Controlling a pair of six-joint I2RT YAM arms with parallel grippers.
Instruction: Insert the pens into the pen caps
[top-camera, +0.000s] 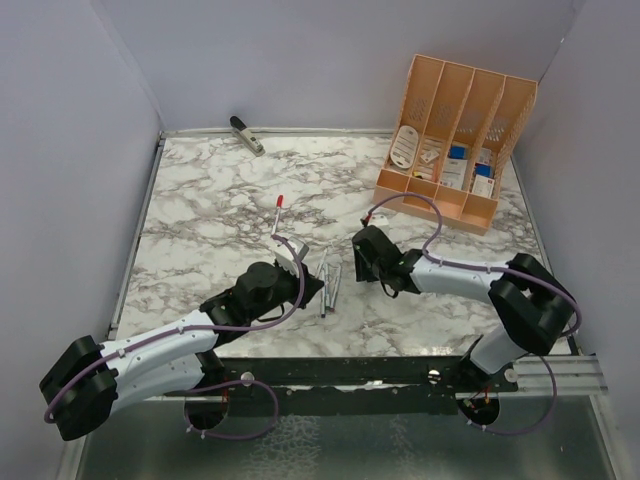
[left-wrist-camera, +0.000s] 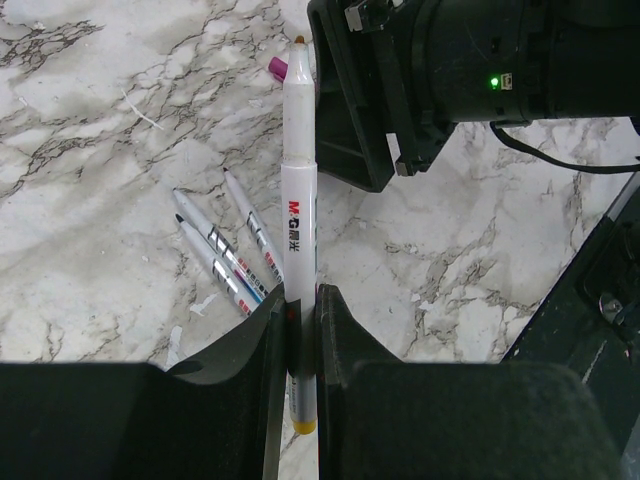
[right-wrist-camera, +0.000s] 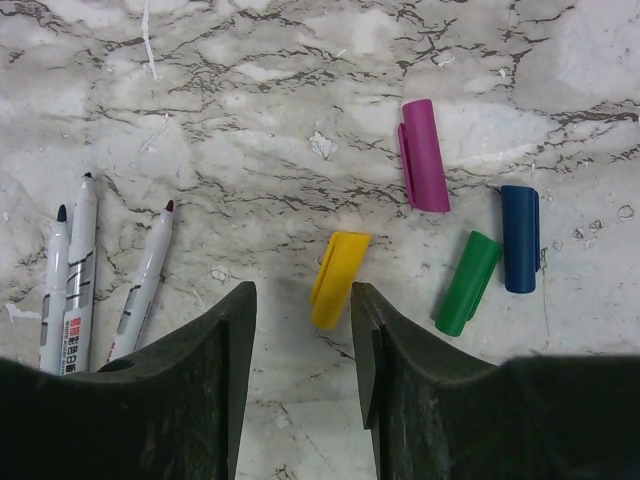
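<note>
The open end of the yellow cap (right-wrist-camera: 338, 278) has to stay free to insert the pen, so the robot's right gripper will grab the cap across its long sides.
My left gripper (left-wrist-camera: 302, 322) is shut on a white pen (left-wrist-camera: 298, 190) with a yellow butt end, its bare tip pointing toward my right arm (left-wrist-camera: 440, 80). Three uncapped pens (left-wrist-camera: 228, 250) lie on the marble to its left; they also show in the right wrist view (right-wrist-camera: 82, 275) and the top view (top-camera: 327, 276). My right gripper (right-wrist-camera: 302, 295) is open, low over the table, with a yellow cap (right-wrist-camera: 338, 278) lying between its fingertips, nearer the right finger. Magenta (right-wrist-camera: 424, 155), green (right-wrist-camera: 467, 282) and blue (right-wrist-camera: 519, 238) caps lie beyond. A white pen with a red cap (top-camera: 278, 214) lies farther back.
An orange desk organiser (top-camera: 455, 135) holding small items stands at the back right. A grey stapler-like tool (top-camera: 246, 135) lies at the back left by the wall. Walls close in the marble table (top-camera: 200, 200) on three sides.
</note>
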